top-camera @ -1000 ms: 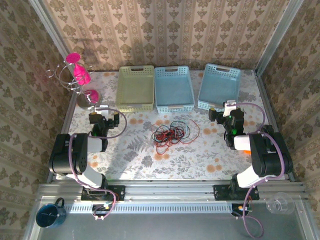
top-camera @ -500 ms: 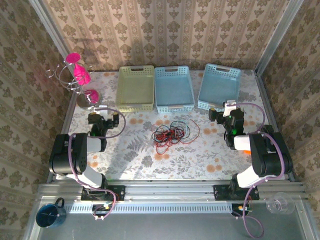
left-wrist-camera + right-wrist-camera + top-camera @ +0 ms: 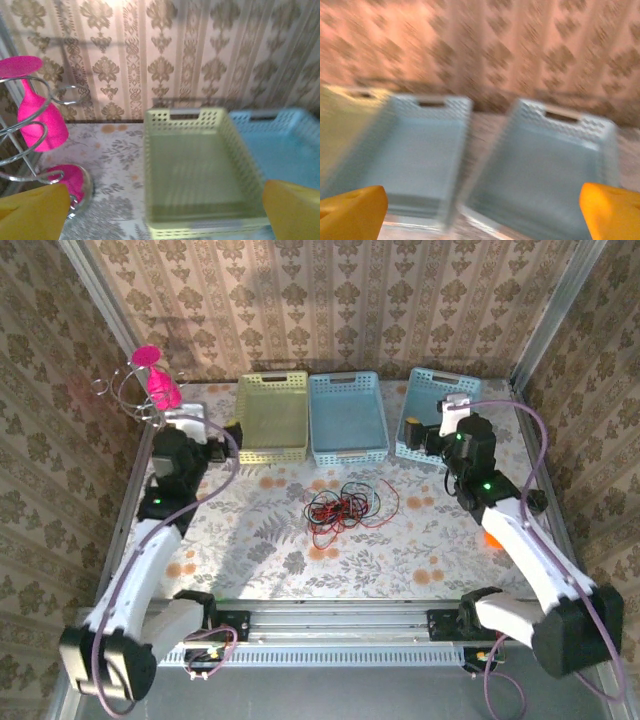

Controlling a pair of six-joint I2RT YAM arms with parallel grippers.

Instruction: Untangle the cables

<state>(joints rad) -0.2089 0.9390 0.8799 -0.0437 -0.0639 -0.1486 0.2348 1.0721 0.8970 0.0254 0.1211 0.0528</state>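
The right gripper grabs the teal-green wire near its loose end next, at the edge of the tangle that faces the basket, to untangle the cables.
The cables (image 3: 340, 508) lie in a loose tangle of red, black and one teal-green wire on the flowered table (image 3: 250, 540), near its middle. My left gripper (image 3: 226, 433) hangs raised at the back left, well away from the tangle, by the yellow-green basket (image 3: 272, 418). In the left wrist view its gripper (image 3: 161, 212) is open, its yellow fingertips (image 3: 30, 210) far apart and nothing between them. My right gripper (image 3: 422, 436) is raised at the back right, near the right blue basket (image 3: 438, 412). It (image 3: 481, 212) is also open and empty, its fingertips (image 3: 352, 212) wide apart.
Three baskets line the back: the yellow-green basket (image 3: 200, 170), a middle blue basket (image 3: 346, 418) and the right blue basket (image 3: 545, 170). A wire rack with pink glasses (image 3: 152, 388) stands at the back left corner. Patterned walls close in the table's sides and back.
Both arms have risen from their folded pose and swung toward the baskets at the back. The cable tangle has not moved.
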